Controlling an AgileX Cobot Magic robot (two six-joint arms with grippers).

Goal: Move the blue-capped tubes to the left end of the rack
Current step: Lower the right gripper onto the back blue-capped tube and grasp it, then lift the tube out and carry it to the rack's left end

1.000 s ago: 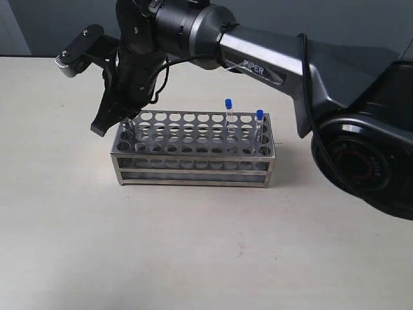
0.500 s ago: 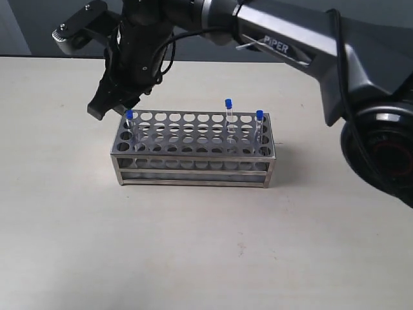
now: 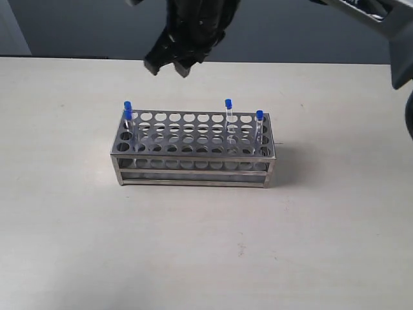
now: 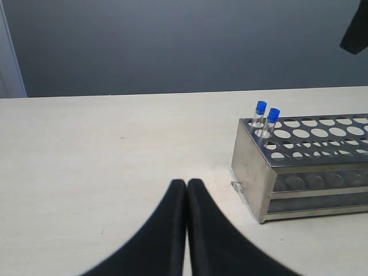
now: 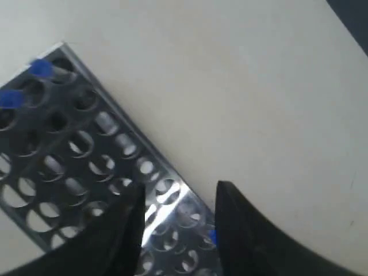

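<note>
I will next grab the tube with my right gripper by its blue capped top (image 3: 228, 104) (image 5: 213, 236), because the steel rack surrounds the tube's lower body.
The steel rack (image 3: 193, 169) stands mid-table. Two blue-capped tubes (image 3: 128, 107) stand at its left end; two more (image 3: 228, 104) (image 3: 259, 116) stand near its right end. My right gripper (image 3: 171, 66) hovers open and empty above and behind the rack. In the right wrist view its fingertips (image 5: 178, 198) frame the rack (image 5: 172, 207), with one blue cap (image 5: 213, 236) beside a finger and two caps (image 5: 40, 69) (image 5: 10, 99) at a far corner. The left wrist view shows two capped tubes (image 4: 261, 107) (image 4: 273, 115) at the rack's near end (image 4: 253, 172). My left gripper (image 4: 187, 184) is shut, empty, over the table.
The beige table (image 3: 206, 258) runs to a dark back wall. The right arm's black links (image 3: 361, 13) cross the top right of the exterior view. A dark part of the right gripper (image 4: 355, 31) shows in the left wrist view.
The right gripper has let go of a tube in the rack's left end, then risen and moved right, away from it. The tube stays upright in its hole.
</note>
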